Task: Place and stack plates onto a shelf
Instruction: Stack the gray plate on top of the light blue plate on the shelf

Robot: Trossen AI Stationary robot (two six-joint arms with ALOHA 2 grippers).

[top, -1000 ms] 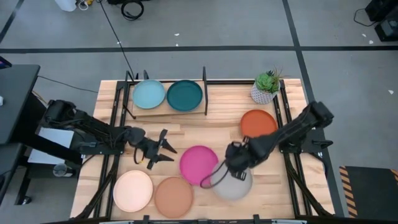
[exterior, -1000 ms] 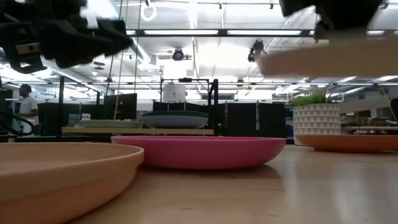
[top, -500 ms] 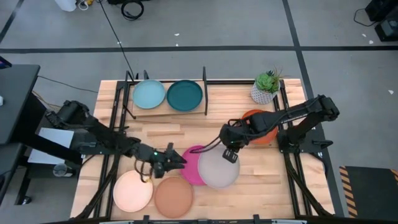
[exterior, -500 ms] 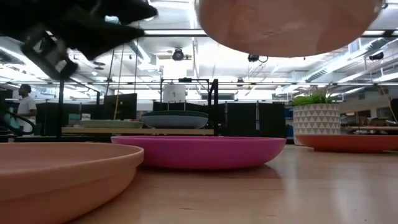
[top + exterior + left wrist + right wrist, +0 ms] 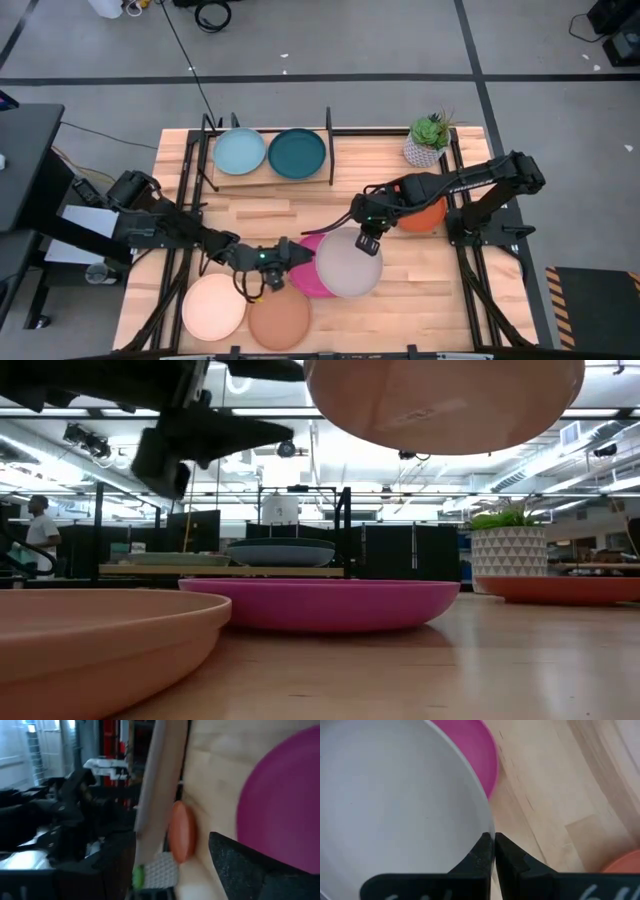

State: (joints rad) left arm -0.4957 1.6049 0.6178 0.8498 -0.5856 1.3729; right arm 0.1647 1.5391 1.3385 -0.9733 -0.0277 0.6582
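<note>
I should first move my left gripper toward the light grey plate's raised edge, its rim (image 5: 322, 250) (image 5: 153, 820), and then close on the light grey plate. It isn't time to close yet: my fingertips are just short of that rim.
My right gripper (image 5: 366, 238) is shut on the light grey plate (image 5: 346, 264), which hovers over the magenta plate (image 5: 303, 274); the low view shows the grey plate's underside (image 5: 445, 405) high above. My left gripper (image 5: 290, 255) is open, just left of the magenta plate and above the table (image 5: 270, 400), touching nothing. The cream-peach plate (image 5: 213, 306) and tan plate (image 5: 279, 318) lie flat near the front edge. The orange-red plate (image 5: 428, 214) lies partly under the right arm. The light teal (image 5: 239, 152) and dark teal (image 5: 297, 153) plates sit on the shelf (image 5: 270, 178). My right gripper pinches the grey plate's rim (image 5: 488, 826) between its two fingers (image 5: 481, 851), on the plate's far right side. The fingers come slanting down from the table's far right. The plate is lifted clear and roughly level, partly over the magenta plate.
A potted plant (image 5: 430, 139) stands at the far right corner beside the shelf. The shelf's black upright bars (image 5: 329, 145) flank its board. Bare wood (image 5: 300, 212) lies between the shelf and the plates. A person (image 5: 42, 525) stands in the room behind.
My right gripper has lifted the grey plate off the table and carried it up and toward the left and far side, so it now overlaps the magenta plate. My left gripper has moved right and slightly nearer, toward the magenta plate's left edge, staying open.
</note>
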